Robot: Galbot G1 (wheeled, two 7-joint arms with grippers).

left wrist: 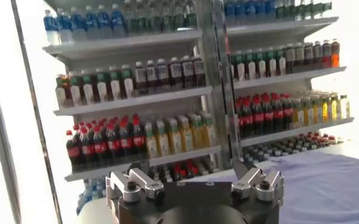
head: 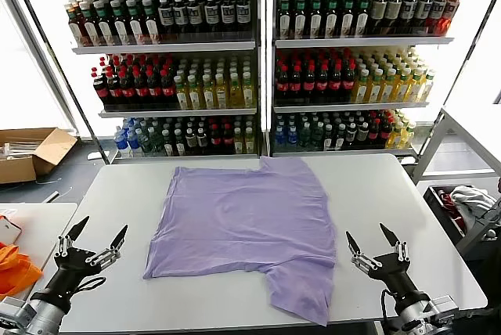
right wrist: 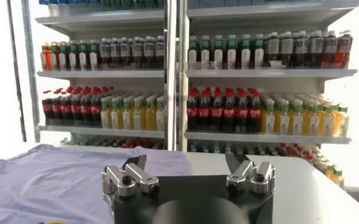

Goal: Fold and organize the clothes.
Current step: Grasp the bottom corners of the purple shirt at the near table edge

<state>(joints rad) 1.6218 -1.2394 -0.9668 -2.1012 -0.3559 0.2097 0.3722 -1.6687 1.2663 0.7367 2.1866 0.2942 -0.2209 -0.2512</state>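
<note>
I need to fold the lavender T-shirt (head: 246, 221) next, so my left gripper should grab it by its hem corner (head: 150, 271).
A lavender T-shirt (head: 246, 221) lies spread on the white table (head: 391, 194), plain side up, with one sleeve hanging toward the front edge. It also shows in the left wrist view (left wrist: 331, 182) and the right wrist view (right wrist: 45, 182). My left gripper (head: 97, 235) is open and empty above the table's front left corner, left of the shirt. My right gripper (head: 368, 238) is open and empty at the front right, right of the shirt. Neither touches the cloth.
Shelves of drink bottles (head: 258, 61) stand behind the table. A cardboard box (head: 31, 153) lies on the floor at the far left. An orange item (head: 14, 268) sits on a low side table at the left. A bin with cloth (head: 466, 202) stands at the right.
</note>
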